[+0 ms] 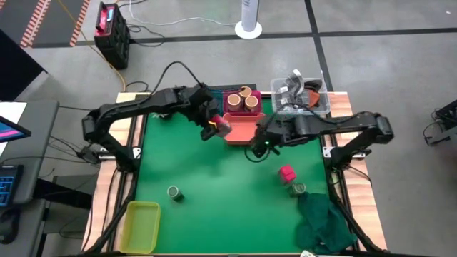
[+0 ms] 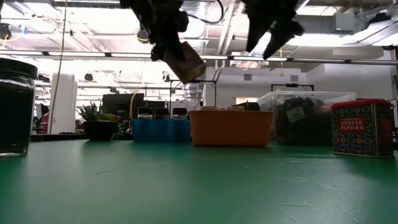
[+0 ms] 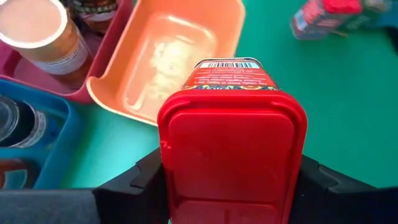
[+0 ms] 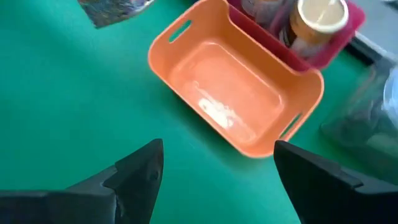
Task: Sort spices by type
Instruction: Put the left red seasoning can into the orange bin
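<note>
The pink box is above and beside the orange tray (image 1: 245, 130) and would miss if let go now, so the robot's left gripper needs to keep holding it and move about 8 cm across, over the tray, and about 7 cm down before letting go.
My left gripper (image 1: 216, 128) is shut on a pink square spice box with a red lid (image 3: 233, 143), held in the air beside the orange tray (image 1: 245, 130). My right gripper (image 4: 217, 168) hangs open above the green table just near of that tray, touching nothing. Three tan-topped jars (image 1: 243, 101) stand in the pink tray (image 1: 232, 94). A dark jar (image 3: 18, 121) sits in the blue tray (image 3: 59, 134). Another pink box (image 1: 286, 173) and two green-topped jars (image 1: 298, 188) (image 1: 175, 193) stand on the table. My left gripper pinches the pink box between its two fingers (image 3: 134, 180), one on each side wall near the red lid end (image 3: 186, 155). The fingers lie along the box. It is lifted clear and tilted, its barcode end (image 3: 227, 64) pointing down toward the orange tray.
A clear tub of grey clutter (image 1: 300, 96) stands at the far right edge. A yellow tray (image 1: 141, 225) lies at the near left corner and a dark green cloth (image 1: 325, 225) at the near right. The middle of the table (image 1: 228, 182) is bare green.
</note>
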